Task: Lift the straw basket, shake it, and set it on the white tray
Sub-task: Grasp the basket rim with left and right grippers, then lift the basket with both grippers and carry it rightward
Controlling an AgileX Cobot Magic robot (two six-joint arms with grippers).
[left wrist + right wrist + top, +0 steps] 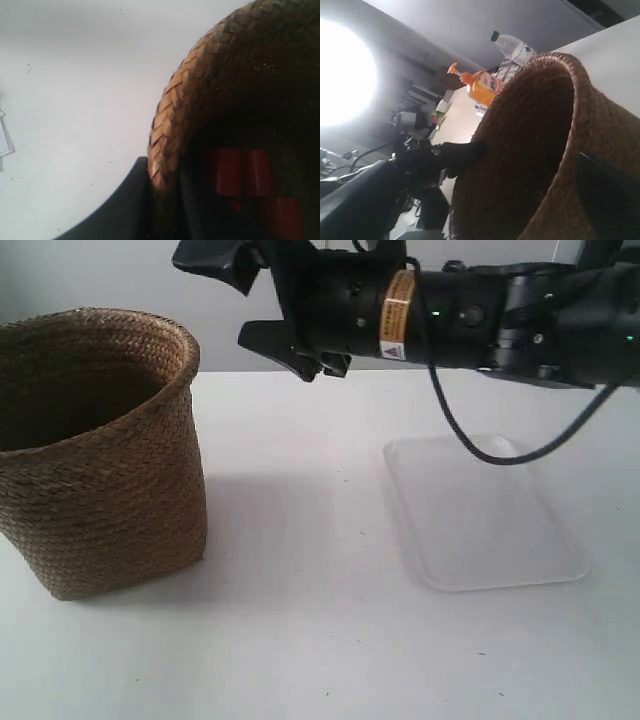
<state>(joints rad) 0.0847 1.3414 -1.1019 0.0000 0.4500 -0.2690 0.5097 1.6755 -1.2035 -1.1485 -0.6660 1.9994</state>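
Note:
The basket's woven body (120, 505) is far too wide for the fingers, so my right gripper will pick up the basket by its thin rim (188, 352) next.
The straw basket (105, 460) stands on the white table at the exterior view's left, well apart from the white tray (480, 515), which lies flat at the right. My left gripper (165, 172) is shut on the basket's rim (172, 115), one dark finger outside and one inside. The right wrist view shows that gripper (462, 150) holding the far rim. My right gripper (245, 305) hangs open in the air, above and to the right of the basket, touching nothing. One of its fingers (610, 200) shows beside the basket's outer wall (615, 130). Red items (240, 172) lie inside the basket.
A black cable (480, 445) droops from the right arm (500, 315) over the tray's far end. Past the basket, at the left, stand an orange bottle (482, 85) and a clear plastic bottle (515, 47). Bare white table (300, 570) lies between basket and tray.

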